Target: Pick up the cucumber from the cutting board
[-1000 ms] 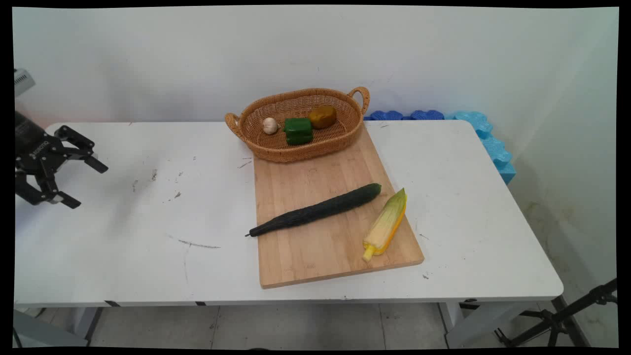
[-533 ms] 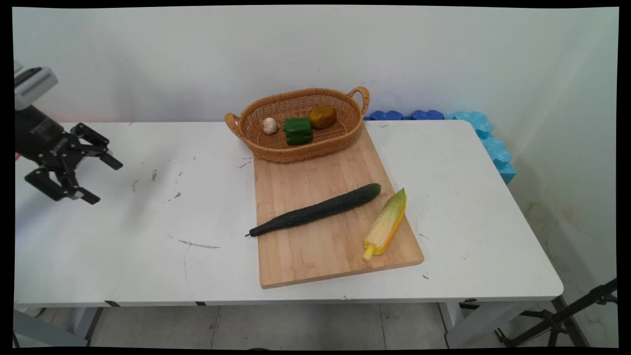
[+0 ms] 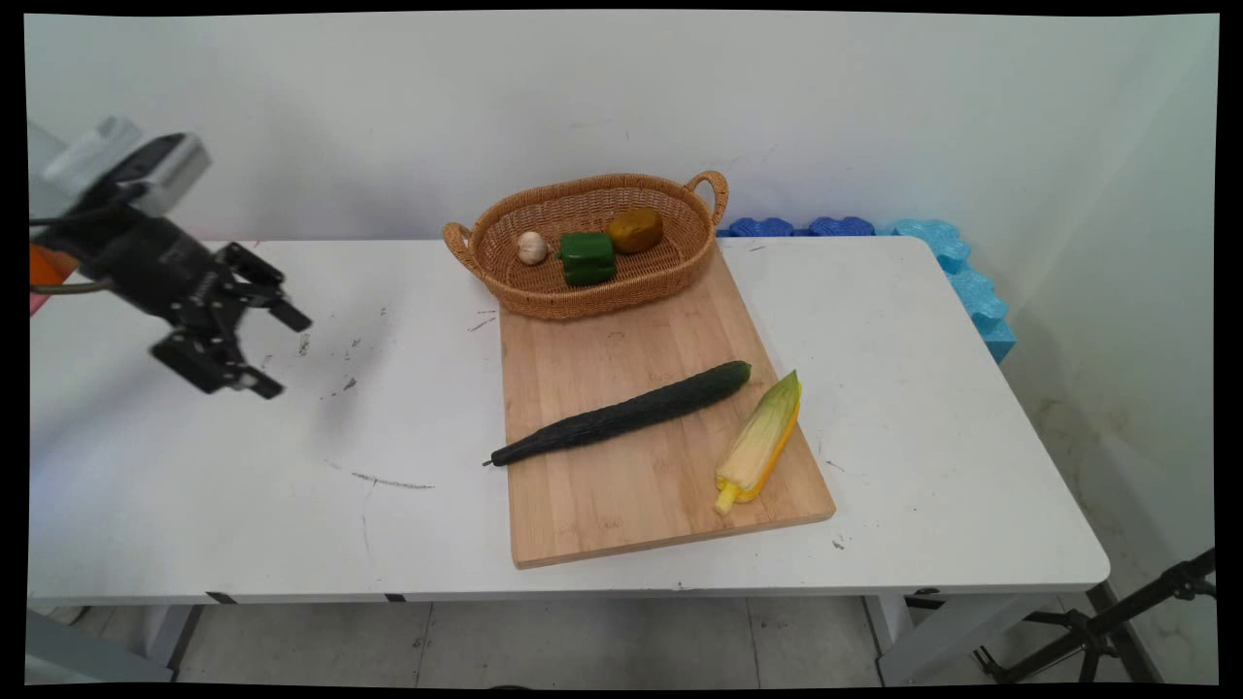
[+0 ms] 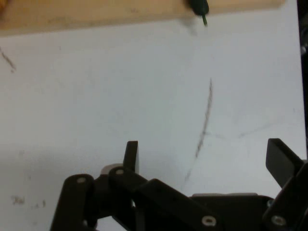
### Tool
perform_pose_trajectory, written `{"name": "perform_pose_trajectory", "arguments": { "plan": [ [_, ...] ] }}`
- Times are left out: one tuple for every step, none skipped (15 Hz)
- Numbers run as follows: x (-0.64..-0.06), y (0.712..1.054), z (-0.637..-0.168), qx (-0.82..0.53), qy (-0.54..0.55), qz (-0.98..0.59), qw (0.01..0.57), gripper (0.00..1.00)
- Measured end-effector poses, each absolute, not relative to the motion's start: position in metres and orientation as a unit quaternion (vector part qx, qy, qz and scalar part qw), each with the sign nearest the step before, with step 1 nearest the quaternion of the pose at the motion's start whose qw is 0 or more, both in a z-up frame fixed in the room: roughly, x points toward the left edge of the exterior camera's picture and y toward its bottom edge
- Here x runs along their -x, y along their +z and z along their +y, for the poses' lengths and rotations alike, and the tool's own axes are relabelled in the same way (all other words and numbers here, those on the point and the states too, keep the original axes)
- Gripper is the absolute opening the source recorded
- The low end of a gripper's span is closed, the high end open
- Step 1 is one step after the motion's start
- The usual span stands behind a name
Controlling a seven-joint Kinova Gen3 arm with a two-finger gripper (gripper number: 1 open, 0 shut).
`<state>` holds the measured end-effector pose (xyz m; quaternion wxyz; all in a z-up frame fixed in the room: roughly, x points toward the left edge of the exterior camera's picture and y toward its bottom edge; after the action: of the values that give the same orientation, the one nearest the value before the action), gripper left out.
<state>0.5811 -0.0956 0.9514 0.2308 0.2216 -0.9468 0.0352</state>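
The long cucumber is on the cutting board (image 3: 631, 485). My gripper needs to grab it around its middle (image 3: 629, 416) next, to keep both ends balanced.
My gripper (image 3: 282, 354) hangs open over the bare left part of the white table (image 3: 194, 485), holding nothing. In the hand view its fingers (image 4: 131, 155) stand wide apart above scuffed tabletop, with the wooden cutting board (image 4: 120, 12) and the cucumber's stem tip (image 4: 199, 8) at the top edge. A long dark green cucumber (image 3: 621, 414) lies slantwise on the cutting board (image 3: 631, 485), its thin end poking over the board's left edge. A husked ear of corn (image 3: 759, 445) lies near the board's right edge.
A wicker basket (image 3: 505, 282) rests on the board's far end, with a garlic bulb (image 3: 531, 247), a green pepper (image 3: 587, 257) and a brown potato (image 3: 636, 229) inside. Blue foam blocks (image 3: 957, 272) line the wall at the table's back right. A black stand's legs (image 3: 1107, 631) are on the floor at right.
The gripper has moved to the right across the table's left side, toward the board, staying open. Nothing else has shifted.
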Motion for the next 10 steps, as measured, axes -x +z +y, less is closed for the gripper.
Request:
{"name": "perform_pose_trajectory", "arguments": {
  "plan": [
    [-0.567, 0.949, -0.1, -0.228, 0.038, -0.945, 0.231, 1.0],
    [-0.553, 0.947, -0.104, -0.235, 0.042, -0.943, 0.233, 1.0],
    [-0.541, 0.945, -0.107, -0.241, 0.044, -0.941, 0.234, 1.0],
    [-0.526, 0.943, -0.111, -0.248, 0.047, -0.938, 0.236, 1.0],
    [-0.513, 0.941, -0.114, -0.254, 0.051, -0.936, 0.238, 1.0],
    [-0.499, 0.938, -0.118, -0.262, 0.054, -0.933, 0.241, 1.0],
    [-0.485, 0.935, -0.122, -0.269, 0.057, -0.93, 0.244, 1.0],
    [-0.471, 0.931, -0.127, -0.275, 0.061, -0.927, 0.247, 1.0],
    [-0.459, 0.928, -0.13, -0.28, 0.065, -0.925, 0.25, 1.0],
    [-0.446, 0.925, -0.135, -0.287, 0.069, -0.922, 0.253, 1.0]
  ]
}}
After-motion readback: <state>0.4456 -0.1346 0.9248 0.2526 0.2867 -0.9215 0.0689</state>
